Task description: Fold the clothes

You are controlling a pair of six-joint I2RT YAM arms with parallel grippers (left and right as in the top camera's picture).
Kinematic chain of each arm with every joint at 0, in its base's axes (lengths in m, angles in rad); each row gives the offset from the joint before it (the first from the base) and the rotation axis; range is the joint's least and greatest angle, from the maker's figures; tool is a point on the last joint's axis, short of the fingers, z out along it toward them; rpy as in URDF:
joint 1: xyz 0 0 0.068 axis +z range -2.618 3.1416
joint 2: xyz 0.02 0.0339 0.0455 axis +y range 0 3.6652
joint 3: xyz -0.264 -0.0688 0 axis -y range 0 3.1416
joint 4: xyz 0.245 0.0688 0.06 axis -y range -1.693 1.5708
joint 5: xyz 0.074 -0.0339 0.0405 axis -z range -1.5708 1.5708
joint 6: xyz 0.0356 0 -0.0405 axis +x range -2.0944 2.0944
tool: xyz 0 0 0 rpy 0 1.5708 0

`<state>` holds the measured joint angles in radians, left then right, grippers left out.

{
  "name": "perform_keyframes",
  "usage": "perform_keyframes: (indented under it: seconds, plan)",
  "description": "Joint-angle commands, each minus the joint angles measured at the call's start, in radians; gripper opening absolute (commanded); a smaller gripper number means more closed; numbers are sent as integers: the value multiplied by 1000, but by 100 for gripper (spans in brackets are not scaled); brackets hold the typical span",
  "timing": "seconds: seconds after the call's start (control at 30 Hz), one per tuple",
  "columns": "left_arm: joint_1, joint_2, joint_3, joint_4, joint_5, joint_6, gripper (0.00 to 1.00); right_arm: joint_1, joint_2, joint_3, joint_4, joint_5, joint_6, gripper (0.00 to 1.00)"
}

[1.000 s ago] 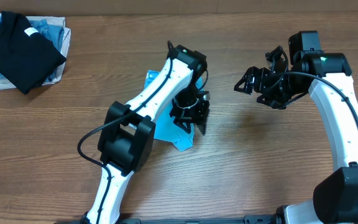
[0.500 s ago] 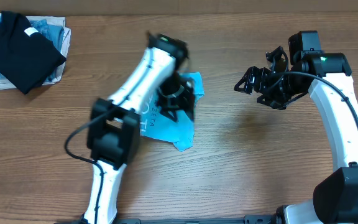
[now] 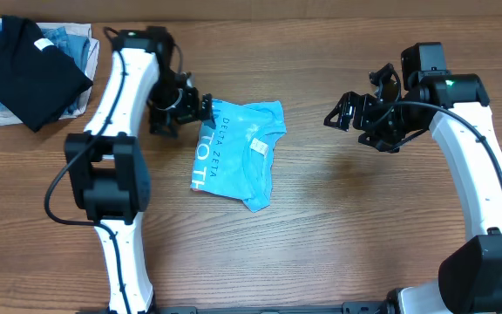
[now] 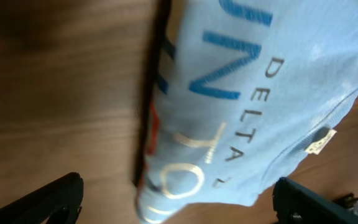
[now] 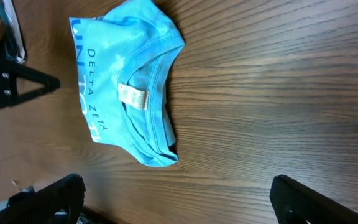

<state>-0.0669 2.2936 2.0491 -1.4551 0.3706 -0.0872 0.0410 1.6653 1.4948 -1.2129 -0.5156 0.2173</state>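
Observation:
My left gripper takes hold of the folded t-shirt along its lettered fold point(image 3: 201, 152) point(image 4: 169, 163) next, layers together, to lay the t-shirt on the pile.
The clothes point(image 3: 236, 153), a light sky-blue t-shirt, lie folded into a rough rectangle near the table's middle. White lettering runs along the left fold and the neck label faces up. My left gripper point(image 3: 200, 111) stands open just off the shirt's upper left corner, holding nothing. In the left wrist view the shirt point(image 4: 260, 93) fills the upper right. Its lower edge lies on the table between the wide-apart fingertips point(image 4: 48, 199) of the left gripper point(image 4: 179, 208). My right gripper point(image 3: 356, 100) hangs open to the right, apart from the shirt point(image 5: 129, 93). Only wood shows between the jaws of the right gripper point(image 5: 182, 205).
A pile of folded garments sits at the table's back left corner, with a black shirt point(image 3: 29, 70) on top of denim-blue and white pieces point(image 3: 75, 45). The table's back edge point(image 3: 321, 19) runs along the top.
My left arm has swung left off the shirt and its jaws have opened wide, leaving the folded shirt uncovered. The right arm has barely moved.

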Motion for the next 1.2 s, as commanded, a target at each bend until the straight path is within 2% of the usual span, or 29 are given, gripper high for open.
perform_keyframes:
  seconds: [0.0,0.07,0.4,1.0,1.17]
  plan:
    - [16,-12,-25,17,86,150,100,5,-3,-3,8,7,4,100]
    - [17,-10,-35,39,126,197,100,5,-3,-3,11,6,4,100]
    - [14,-8,-148,169,184,239,100,5,-3,-3,12,7,-4,100]
    - [7,-8,-311,317,218,237,100,5,-3,-3,11,6,-4,100]
    - [5,-8,-386,373,285,237,100,5,-3,-3,12,6,-4,100]
